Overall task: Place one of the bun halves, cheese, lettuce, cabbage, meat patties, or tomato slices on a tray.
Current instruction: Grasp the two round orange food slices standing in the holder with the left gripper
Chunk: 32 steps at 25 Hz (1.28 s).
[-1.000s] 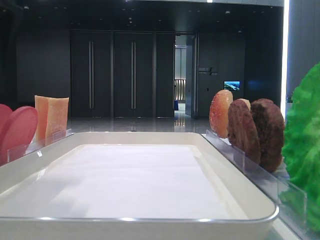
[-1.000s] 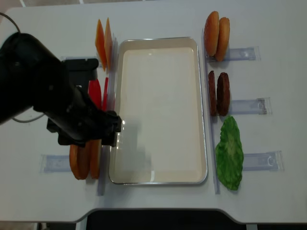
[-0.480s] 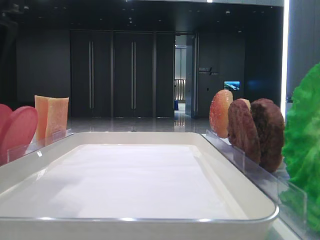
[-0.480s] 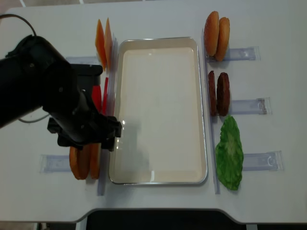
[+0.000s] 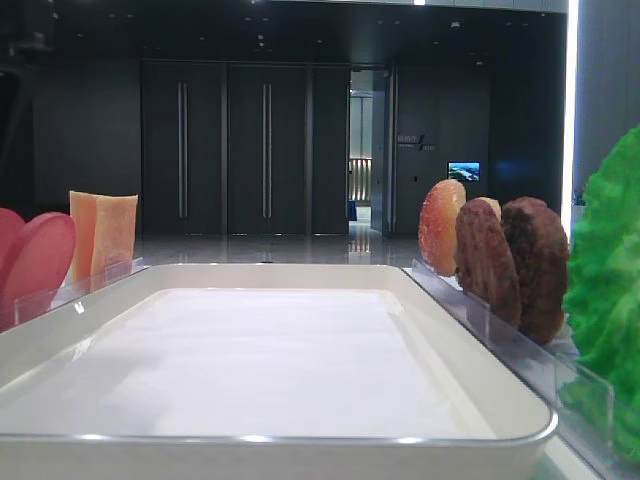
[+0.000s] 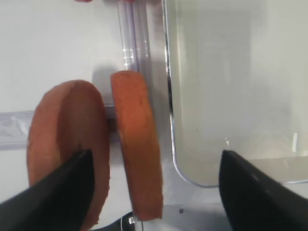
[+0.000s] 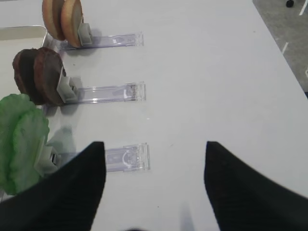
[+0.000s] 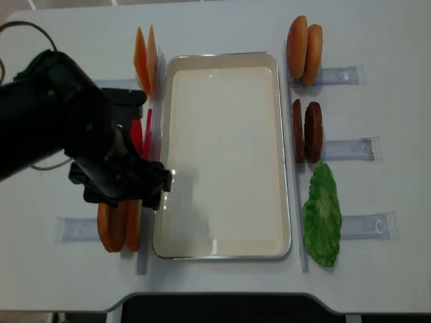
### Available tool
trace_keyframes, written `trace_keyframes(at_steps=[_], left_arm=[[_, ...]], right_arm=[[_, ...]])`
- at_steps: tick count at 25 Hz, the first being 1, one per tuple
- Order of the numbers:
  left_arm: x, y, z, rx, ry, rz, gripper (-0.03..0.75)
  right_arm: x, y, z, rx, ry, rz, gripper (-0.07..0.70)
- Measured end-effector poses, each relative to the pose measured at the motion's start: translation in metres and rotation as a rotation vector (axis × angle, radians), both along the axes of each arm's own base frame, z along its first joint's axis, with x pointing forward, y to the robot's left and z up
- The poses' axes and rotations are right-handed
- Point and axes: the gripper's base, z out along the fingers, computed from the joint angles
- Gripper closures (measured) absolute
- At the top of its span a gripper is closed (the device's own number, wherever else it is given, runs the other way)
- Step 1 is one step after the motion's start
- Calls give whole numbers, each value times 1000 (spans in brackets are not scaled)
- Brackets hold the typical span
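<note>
The bun half stands on edge in the clear holder (image 8: 79, 229), so my left gripper will next pinch the golden-brown bun half nearer the tray across its exposed upper edge (image 8: 133, 229).
Two orange-brown bun halves (image 6: 137, 144) stand on edge in a clear holder left of the white tray (image 6: 169, 96). My left gripper (image 6: 155, 159) hangs open just above them. The half nearer the tray lies between its fingers, and the other half (image 6: 67, 139) sits under the left fingertip. From overhead the black left arm (image 8: 81, 141) covers part of this pair (image 8: 118, 225). The tray (image 8: 222, 55) holds nothing. My right gripper (image 7: 154, 144) is open over bare table, right of the lettuce (image 7: 19, 139) and meat patties (image 7: 38, 77).
Cheese slices (image 8: 145, 60) and tomato slices (image 8: 138, 131) stand in holders along the tray's left side. On its right are another bun pair (image 8: 304, 50), the patties (image 8: 306, 131) and the lettuce (image 8: 322, 215). Clear holder rails (image 7: 120, 91) stick out rightward.
The left arm has shifted a little over the bun halves, and its jaws look slightly narrower. The food has not moved.
</note>
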Motion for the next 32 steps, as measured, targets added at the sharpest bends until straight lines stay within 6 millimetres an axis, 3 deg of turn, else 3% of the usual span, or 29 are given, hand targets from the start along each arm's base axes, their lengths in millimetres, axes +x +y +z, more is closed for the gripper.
trace_keyframes(at_steps=[10, 13, 23, 32], left_arm=[[4, -4, -14, 27, 51, 3, 121], [3, -4, -14, 26, 53, 4, 192], [1, 0, -14, 61, 80, 4, 564], [-2, 4, -14, 108, 117, 6, 571]], right_arm=[[0, 0, 0, 0, 0, 0, 205], [0, 0, 0, 0, 0, 0, 205], [0, 0, 0, 0, 0, 0, 205], [0, 0, 0, 0, 0, 0, 205]])
